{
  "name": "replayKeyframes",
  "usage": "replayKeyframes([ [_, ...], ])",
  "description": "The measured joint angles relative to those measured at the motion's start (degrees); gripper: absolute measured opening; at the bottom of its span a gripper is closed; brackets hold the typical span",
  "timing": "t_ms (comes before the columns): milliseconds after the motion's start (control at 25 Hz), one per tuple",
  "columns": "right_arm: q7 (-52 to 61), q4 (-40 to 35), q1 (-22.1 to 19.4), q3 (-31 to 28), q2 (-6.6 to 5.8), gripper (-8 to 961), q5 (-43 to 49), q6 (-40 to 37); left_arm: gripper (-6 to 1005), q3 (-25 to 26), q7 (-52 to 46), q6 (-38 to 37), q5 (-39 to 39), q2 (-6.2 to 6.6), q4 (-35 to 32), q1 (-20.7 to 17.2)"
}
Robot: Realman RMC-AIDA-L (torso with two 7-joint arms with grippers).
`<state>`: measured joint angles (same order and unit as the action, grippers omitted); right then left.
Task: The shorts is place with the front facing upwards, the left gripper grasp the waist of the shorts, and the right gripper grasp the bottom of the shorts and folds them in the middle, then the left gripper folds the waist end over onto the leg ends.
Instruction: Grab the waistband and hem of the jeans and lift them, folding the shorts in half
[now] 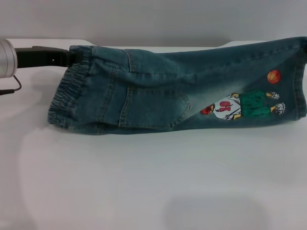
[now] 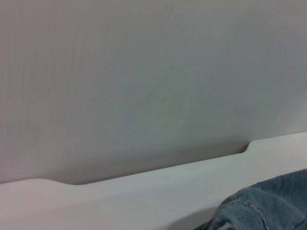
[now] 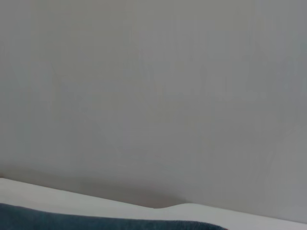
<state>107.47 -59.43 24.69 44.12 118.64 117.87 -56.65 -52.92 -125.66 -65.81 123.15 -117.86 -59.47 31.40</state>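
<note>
The waist's lower edge (image 1: 60, 123) is resting on the tabletop below the left gripper, so the shorts would lie flat if the left gripper opened now.
The shorts (image 1: 158, 91) are doubled lengthwise into one long blue denim band across the head view, cartoon patch (image 1: 244, 105) and orange ball (image 1: 274, 76) facing me. The ruffled waist of the shorts (image 1: 72, 96) is at the left; the leg ends (image 1: 300, 81) reach the picture's right edge. My left gripper (image 1: 73, 57) comes in from the left and is shut on the waist's upper corner. The top edge runs taut and the lower fold rests on the table. A denim corner (image 2: 268, 206) shows in the left wrist view and a denim strip (image 3: 96, 221) in the right wrist view. The right gripper is out of view.
A white table (image 1: 144, 182) spreads in front of the shorts. Its far edge (image 2: 144, 182) meets a plain grey wall (image 1: 144, 19) close behind the cloth. The left arm's silver wrist (image 1: 5, 56) sits at the far left, with a thin black cable under it.
</note>
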Motion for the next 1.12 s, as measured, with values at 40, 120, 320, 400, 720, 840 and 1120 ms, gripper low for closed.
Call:
replayKeyframes([
  [40, -0.06, 0.32, 0.18, 0.0, -0.01, 67, 0.0, 0.02, 101, -0.02, -0.01, 0.07, 0.0, 0.0, 0.14, 0.11],
  [120, -0.07, 0.96, 0.52, 0.0, -0.02, 72, 0.0, 0.09, 102, -0.16, -0.01, 0.24, -0.02, 0.0, 0.35, 0.24],
  [320, -0.45, 2.38, 1.42, 0.0, -0.04, 86, 0.07, 0.74, 102, -1.38, -0.03, 1.39, -0.03, -0.06, 0.71, 0.31],
  [400, -0.73, 2.67, 1.61, 0.06, -0.05, 91, 0.11, 0.98, 103, -1.97, -0.03, 1.89, -0.08, -0.07, 1.07, 0.37],
  [720, -0.78, 2.81, 1.73, 0.7, 0.02, 113, 0.21, 1.8, 104, -2.04, -1.04, 2.35, -0.14, -0.07, 1.92, 0.67],
  [840, -0.78, 3.07, 1.77, 0.75, 0.02, 121, 0.23, 3.12, 104, -1.78, -2.3, 2.64, -0.14, 0.03, 1.91, 0.68],
  [1120, -0.77, 4.21, 1.76, 1.33, 0.08, 226, 0.26, 4.41, 173, -1.65, -2.89, 3.02, -0.14, 0.07, 1.83, 0.33],
])
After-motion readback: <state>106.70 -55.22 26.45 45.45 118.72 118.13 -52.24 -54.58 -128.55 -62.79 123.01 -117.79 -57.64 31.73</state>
